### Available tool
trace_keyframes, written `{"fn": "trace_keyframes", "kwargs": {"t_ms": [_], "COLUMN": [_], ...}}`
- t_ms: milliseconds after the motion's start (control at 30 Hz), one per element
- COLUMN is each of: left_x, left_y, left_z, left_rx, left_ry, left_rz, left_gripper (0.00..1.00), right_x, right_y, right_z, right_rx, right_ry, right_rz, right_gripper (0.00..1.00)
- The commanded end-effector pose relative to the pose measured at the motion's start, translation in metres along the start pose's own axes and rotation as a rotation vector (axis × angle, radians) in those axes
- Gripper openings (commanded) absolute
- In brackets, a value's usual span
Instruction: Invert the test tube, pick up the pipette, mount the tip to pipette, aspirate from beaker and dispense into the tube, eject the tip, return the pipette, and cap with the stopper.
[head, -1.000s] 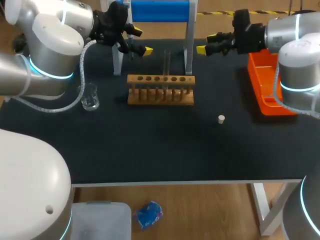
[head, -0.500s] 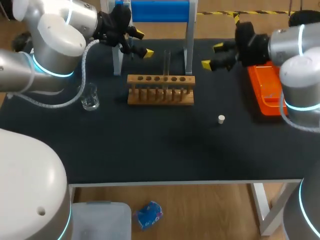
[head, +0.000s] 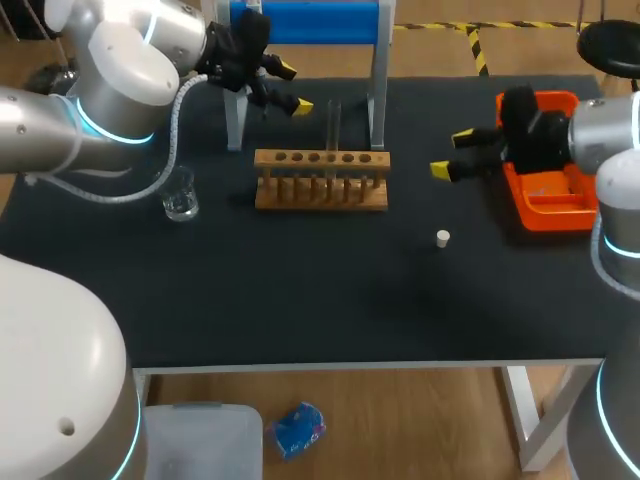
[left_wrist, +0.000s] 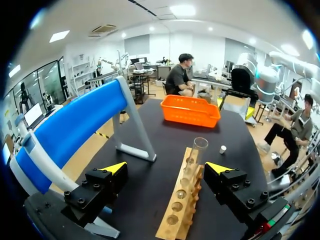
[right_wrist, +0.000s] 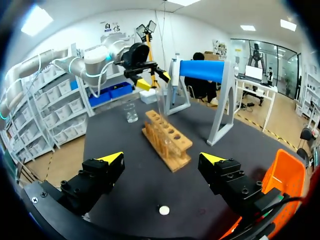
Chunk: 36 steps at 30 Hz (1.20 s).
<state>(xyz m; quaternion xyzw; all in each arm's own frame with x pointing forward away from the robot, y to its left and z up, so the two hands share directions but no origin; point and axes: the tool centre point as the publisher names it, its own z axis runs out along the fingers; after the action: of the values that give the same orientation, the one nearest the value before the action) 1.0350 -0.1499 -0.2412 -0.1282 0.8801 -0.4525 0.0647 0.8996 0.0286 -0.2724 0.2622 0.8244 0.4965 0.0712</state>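
The test tube (head: 333, 125) in the wooden rack needs to be capped next, so my right gripper should grab the stopper by its round white top (head: 443, 235).
A clear test tube (head: 333, 125) stands upright in the wooden rack (head: 320, 182) at mid-table. My left gripper (head: 293, 87) hovers open and empty behind the rack's left end, by the blue stand (head: 310, 20). In the left wrist view the test tube (left_wrist: 196, 155) and rack (left_wrist: 181, 206) lie ahead of the open left gripper (left_wrist: 166, 167). My right gripper (head: 450, 153) is open and empty, right of the rack and beside the orange tray (head: 528, 218). The white stopper (head: 443, 238) lies on the mat, just below the right gripper (right_wrist: 161, 158) as the stopper (right_wrist: 163, 210) in its wrist view. The pipette is not clearly visible.
A glass beaker (head: 180, 196) stands left of the rack. The blue stand's grey legs (head: 377, 100) rise behind the rack. The rack (right_wrist: 167, 140), beaker (right_wrist: 131, 112) and my left gripper (right_wrist: 147, 77) lie ahead of the right gripper.
My right gripper has drawn back from beside the stand, toward me and to the right, to the orange tray's edge. The left gripper has shifted slightly right. Both stayed open.
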Motion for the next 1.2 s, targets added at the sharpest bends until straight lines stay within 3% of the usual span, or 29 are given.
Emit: {"fn": "trace_keyframes", "kwargs": {"t_ms": [33,533,933,1200], "left_x": [-0.004,0.001,0.002,0.002], "left_y": [0.0,0.004,0.004,0.004], "left_z": [0.008,0.016,0.018,0.018], "left_rx": [-0.008,-0.028,-0.04,-0.04], "left_ry": [0.011,0.038,0.042,0.042], "left_rz": [-0.001,0.007,0.006,0.006], "left_gripper": [1.0,1.0,1.0,1.0], "right_x": [0.002,0.009,0.008,0.004], "right_y": [-0.01,-0.064,-0.087,-0.102], "right_z": [-0.005,0.003,0.006,0.014], "right_rx": [0.025,0.106,0.167,0.234], "right_ry": [0.005,-0.062,-0.081,-0.114], "right_rz": [0.008,0.06,0.083,0.057], "right_gripper": [1.0,1.0,1.0,0.92]}}
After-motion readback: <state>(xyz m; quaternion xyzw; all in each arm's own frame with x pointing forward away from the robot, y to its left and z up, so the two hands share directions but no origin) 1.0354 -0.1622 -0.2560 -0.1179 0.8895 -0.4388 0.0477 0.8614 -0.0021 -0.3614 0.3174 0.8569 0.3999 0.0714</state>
